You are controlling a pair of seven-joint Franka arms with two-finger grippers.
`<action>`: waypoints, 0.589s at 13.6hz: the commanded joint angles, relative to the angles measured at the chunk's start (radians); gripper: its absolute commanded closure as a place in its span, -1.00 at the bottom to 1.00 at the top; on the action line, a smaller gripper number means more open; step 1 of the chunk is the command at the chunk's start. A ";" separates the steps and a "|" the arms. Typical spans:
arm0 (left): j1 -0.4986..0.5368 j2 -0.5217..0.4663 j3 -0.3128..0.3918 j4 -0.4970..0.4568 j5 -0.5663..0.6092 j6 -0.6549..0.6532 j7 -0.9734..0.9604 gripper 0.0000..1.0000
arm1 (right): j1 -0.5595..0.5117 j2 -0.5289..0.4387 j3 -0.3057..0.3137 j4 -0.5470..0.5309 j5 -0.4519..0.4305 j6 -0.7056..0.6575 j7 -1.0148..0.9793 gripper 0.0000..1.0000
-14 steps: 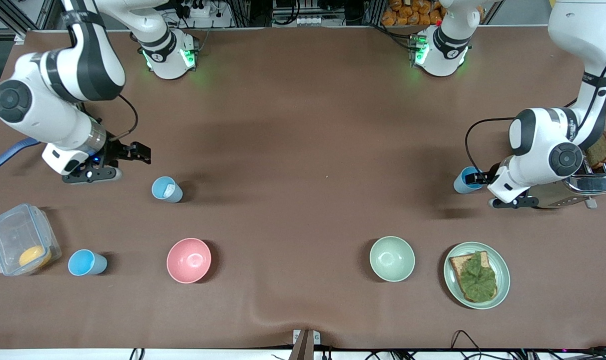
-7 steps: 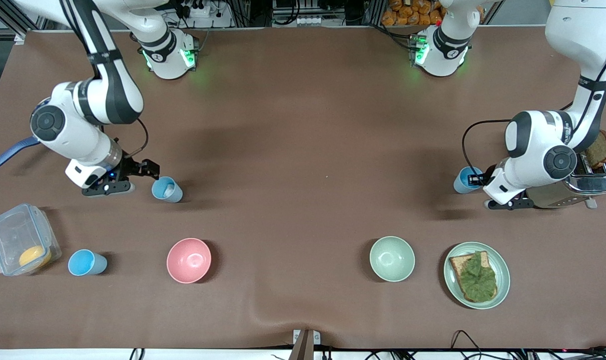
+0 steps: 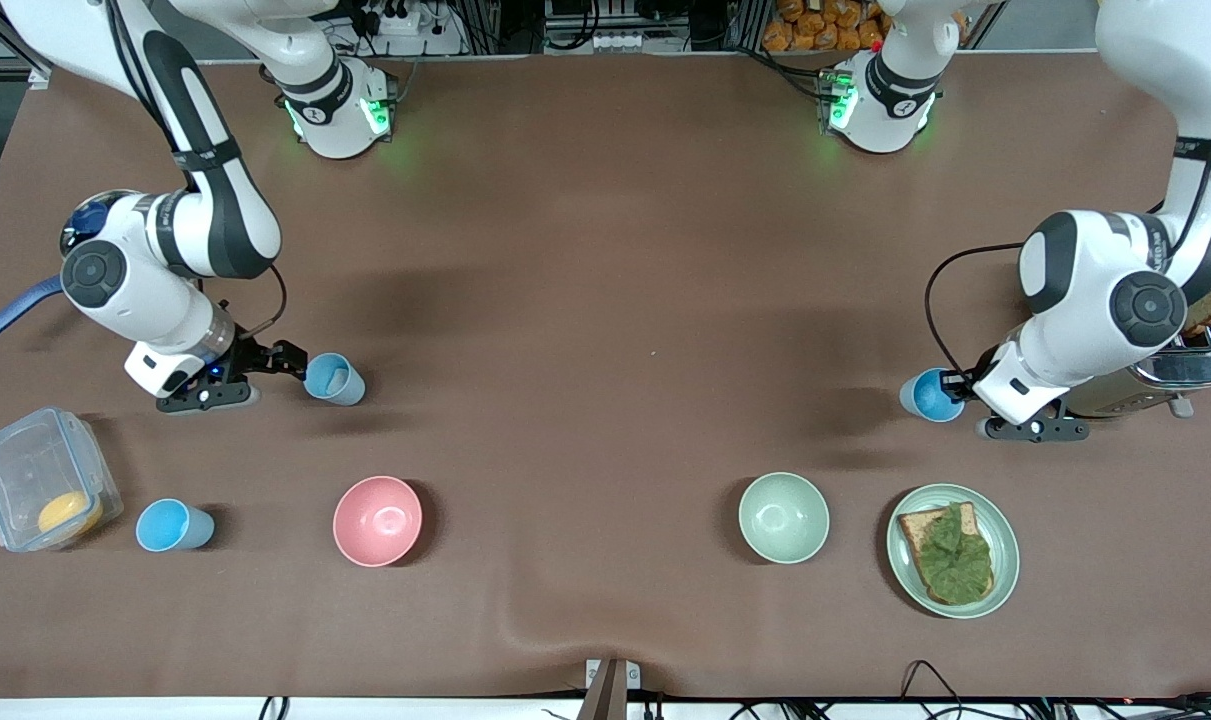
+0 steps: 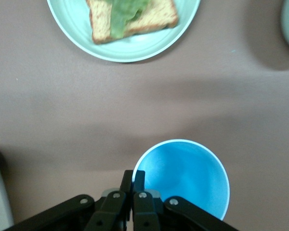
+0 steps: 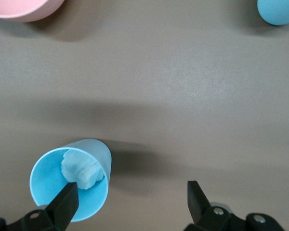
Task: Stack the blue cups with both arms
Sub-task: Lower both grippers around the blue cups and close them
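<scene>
I should grab the wad-filled cup by its rim (image 3: 310, 367) (image 5: 107, 190) with my right gripper next. Then I can stack it with the blue cup at my left gripper.
A pale greyish-blue cup (image 3: 333, 380) with a white crumpled wad inside stands toward the right arm's end. My right gripper (image 3: 287, 359) is open at it. In the right wrist view, one finger (image 5: 67, 201) is over the mouth of this cup (image 5: 82, 211), and the other finger stands outside its wall; the gripper's midpoint (image 5: 132, 198) lies beside the cup. My left gripper (image 3: 957, 385) is shut on the rim of a sky-blue cup (image 3: 931, 396), seen in the left wrist view (image 4: 185, 175) with the fingertips (image 4: 133, 179) pinching the rim. Another sky-blue cup (image 3: 170, 526) stands nearer the front camera.
A pink bowl (image 3: 377, 520) and a pale green bowl (image 3: 783, 517) stand nearer the camera. A plate (image 3: 1005, 545) with toast and lettuce sits near the left arm's cup. A toaster (image 3: 1180, 370) is by the left gripper. A clear container (image 3: 35, 470) and a blue handle (image 3: 15, 305) lie at the right arm's end.
My right gripper has come down and across to the pale cup, one finger now over its mouth. My left gripper has carried the sky-blue cup nearer the front camera.
</scene>
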 commanded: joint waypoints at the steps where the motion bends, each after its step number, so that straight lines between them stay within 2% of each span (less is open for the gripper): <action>1: 0.002 -0.001 -0.028 0.060 0.010 -0.099 -0.003 1.00 | -0.012 0.032 0.009 0.025 -0.005 0.007 -0.007 -1.00; 8: 0.005 -0.009 -0.042 0.069 0.010 -0.102 -0.008 1.00 | -0.003 0.051 0.011 0.018 0.006 0.018 0.011 -1.00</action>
